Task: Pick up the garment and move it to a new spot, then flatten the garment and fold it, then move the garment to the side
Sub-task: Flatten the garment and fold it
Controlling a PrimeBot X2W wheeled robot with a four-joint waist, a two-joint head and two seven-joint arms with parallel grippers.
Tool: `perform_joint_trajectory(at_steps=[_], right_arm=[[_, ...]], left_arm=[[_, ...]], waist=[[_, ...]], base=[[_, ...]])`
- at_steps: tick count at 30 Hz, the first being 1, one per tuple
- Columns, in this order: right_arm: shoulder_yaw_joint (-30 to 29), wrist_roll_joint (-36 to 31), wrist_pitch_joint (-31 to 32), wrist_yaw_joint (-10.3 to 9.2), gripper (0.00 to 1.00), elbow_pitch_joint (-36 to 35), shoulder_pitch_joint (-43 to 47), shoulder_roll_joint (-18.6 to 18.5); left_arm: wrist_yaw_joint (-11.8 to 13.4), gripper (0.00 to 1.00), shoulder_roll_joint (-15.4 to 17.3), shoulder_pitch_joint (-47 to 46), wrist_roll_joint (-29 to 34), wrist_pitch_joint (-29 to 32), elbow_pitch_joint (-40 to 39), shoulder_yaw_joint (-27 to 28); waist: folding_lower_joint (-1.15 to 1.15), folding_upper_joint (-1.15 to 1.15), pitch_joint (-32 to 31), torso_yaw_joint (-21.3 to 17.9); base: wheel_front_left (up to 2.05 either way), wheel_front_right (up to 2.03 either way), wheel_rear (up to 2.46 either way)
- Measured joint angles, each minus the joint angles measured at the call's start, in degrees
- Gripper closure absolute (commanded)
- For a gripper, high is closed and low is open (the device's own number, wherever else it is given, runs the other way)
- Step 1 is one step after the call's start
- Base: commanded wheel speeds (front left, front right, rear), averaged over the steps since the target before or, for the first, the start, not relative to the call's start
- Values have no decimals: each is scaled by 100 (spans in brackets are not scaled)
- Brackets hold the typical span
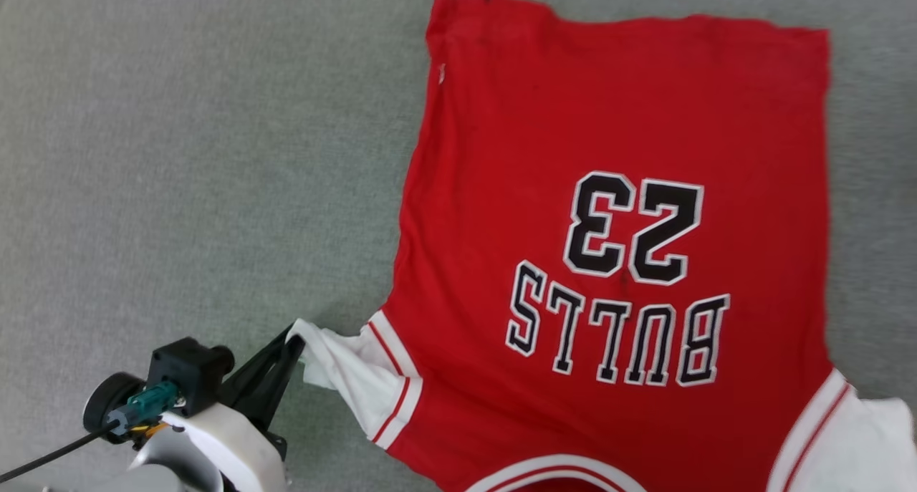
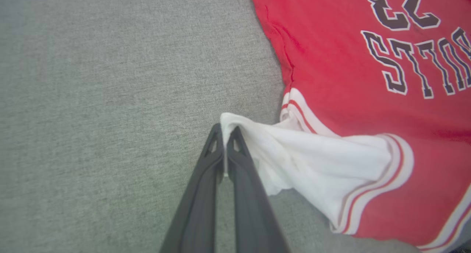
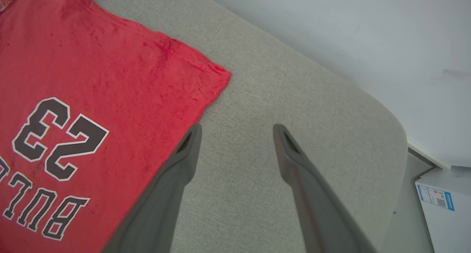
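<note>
My right gripper grabs the red jersey point(image 1: 550, 131) by its red hem corner point(image 1: 814, 45) next, to fold the jersey over on itself.
The garment point(image 1: 616, 119) is a red jersey with black "BULLS 23" lettering, spread flat on the grey cushioned surface, its neck toward me. My left gripper point(image 1: 292, 341) is shut on the tip of the garment's white left sleeve point(image 1: 344, 370), pulled out to the side; the left wrist view shows the gripper point(image 2: 225, 129) pinching the sleeve point(image 2: 312, 161). In the right wrist view my right gripper point(image 3: 237, 129) hangs open over bare fabric just beside the garment point(image 3: 92, 98) and its far right hem corner, holding nothing. The other white sleeve point(image 1: 870, 435) lies at the lower right.
The grey fabric surface point(image 1: 179, 155) stretches wide to the left of the garment. In the right wrist view its rounded edge point(image 3: 390, 135) drops off to a pale floor, where a white box point(image 3: 445, 205) stands.
</note>
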Motion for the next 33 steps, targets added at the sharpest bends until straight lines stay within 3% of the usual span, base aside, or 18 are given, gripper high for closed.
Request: perform_joint_trajectory(at_steps=[3,7,15,20,21,22,28,33], right_arm=[[194,-126,803,0,0,345,-475,-25],[280,-401,1305,0,0,723,-908,108],[238,-806,1277,0,0,1411,-1045,599],[250,-810,1038,-1,0,1448,-940,567],[242,-782,988,-1,12,1445,-917,560],[241,-756,920,-2,100,1443,-899,556],[588,-635,411,-2,100,1335,-783,500],[975,-299,-29,0,100,1055,-719,241]], left_arm=[[45,100,-77,-143,144,0,-90,10],[59,100,-194,-326,325,8,-176,3],[144,100,-354,-568,609,24,-331,-22],[201,100,-388,-632,704,41,-405,-43],[227,100,-397,-634,713,42,-409,-49],[247,100,-403,-635,723,44,-411,-58],[308,100,-427,-569,723,69,-368,-93],[366,100,-347,-409,637,62,-333,-96]], waist=[[0,0,292,179],[0,0,663,420],[0,0,1265,829],[-1,0,1448,982],[-2,0,1456,991],[-2,0,1450,986],[-1,0,1195,898],[-1,0,768,758]], base=[[0,0,0],[0,0,0],[0,0,0],[0,0,0],[0,0,0],[0,0,0],[0,0,0],[0,0,0]])
